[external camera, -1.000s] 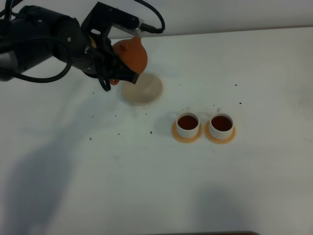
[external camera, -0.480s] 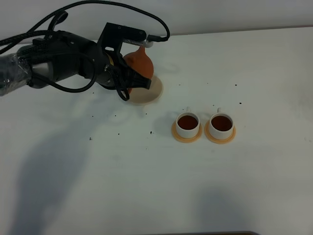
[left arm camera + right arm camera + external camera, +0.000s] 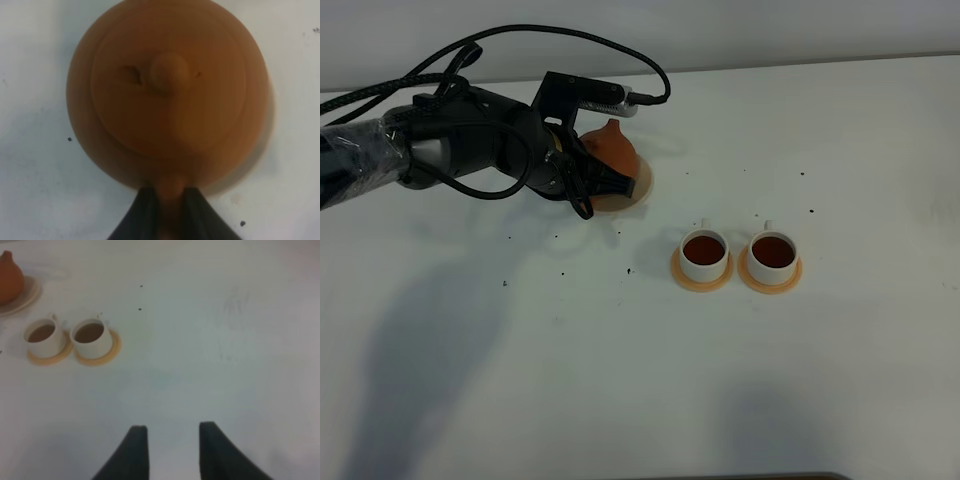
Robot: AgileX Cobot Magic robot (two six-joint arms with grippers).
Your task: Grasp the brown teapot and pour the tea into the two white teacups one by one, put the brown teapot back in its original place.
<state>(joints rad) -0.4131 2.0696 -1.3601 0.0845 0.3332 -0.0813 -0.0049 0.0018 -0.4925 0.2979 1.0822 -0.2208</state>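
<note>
The brown teapot [image 3: 167, 95] is not yet fully settled on the pale saucer, so my left gripper should set it down first; it's too early to open and let go of the teapot.
The brown teapot [image 3: 617, 158] is held upright at the pale saucer [image 3: 642, 184], its original place, at the back left of the table, but is not yet fully settled on it. My left gripper [image 3: 590, 180] is shut on the teapot's handle. In the left wrist view the teapot [image 3: 167, 95] fills the frame, and the gripper [image 3: 171, 212] pinches the handle between its dark fingers [image 3: 142, 217]. The two white teacups [image 3: 704, 251] [image 3: 773, 249], both holding dark tea, sit side by side on orange coasters right of the saucer. My right gripper [image 3: 172, 445] hovers open over bare table, well away from the cups [image 3: 44, 335] [image 3: 91, 334].
Small dark specks [image 3: 628, 270] dot the white table [image 3: 620, 380] around the saucer and cups. The left arm's black cable [image 3: 570, 35] loops above the teapot. The right wrist view shows the teapot [image 3: 9, 281] at its saucer [image 3: 29, 294].
The left arm has come down and swung slightly right, lowering the teapot from above the saucer's left edge toward the saucer. The cups have not moved.
</note>
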